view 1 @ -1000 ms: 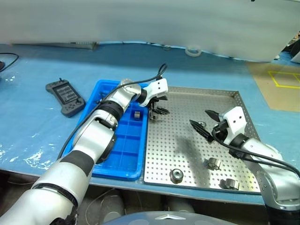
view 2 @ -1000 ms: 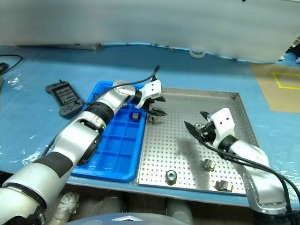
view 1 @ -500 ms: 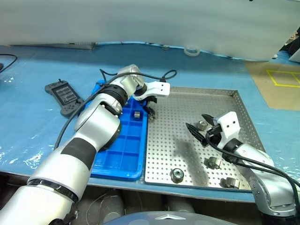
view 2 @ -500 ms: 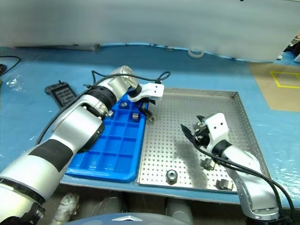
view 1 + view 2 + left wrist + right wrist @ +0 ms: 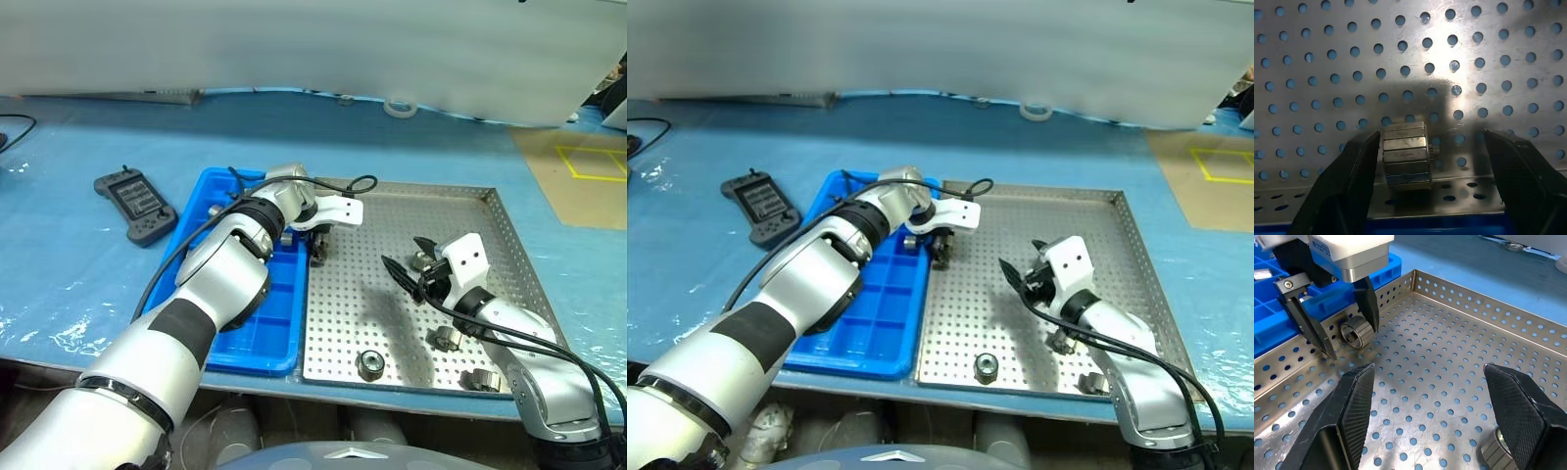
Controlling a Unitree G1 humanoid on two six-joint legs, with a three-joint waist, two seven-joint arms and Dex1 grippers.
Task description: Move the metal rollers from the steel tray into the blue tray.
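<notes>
My left gripper closes on the metal roller in the steel tray next, since my fingers reach down either side of it. Closing now would catch it.
The steel tray lies right of the blue tray. My left gripper points steeply down at the steel tray's left rim. It is open, and its fingers straddle one of the metal rollers, which lies on its side against one finger. The right wrist view shows that same roller between the left gripper's fingers. My right gripper hovers open and empty over the tray's middle, beside a roller. Three more rollers rest near the front rim. At least two rollers sit in blue tray compartments.
A black handheld controller lies left of the blue tray on the light-blue table cover. A white tape ring sits at the back. A brown patch with yellow marking lies on the table at far right. The table's front edge runs just below both trays.
My left gripper has tipped downward and sunk at the steel tray's left rim, so its open fingers now straddle the roller. The right gripper has drifted slightly left, still open.
</notes>
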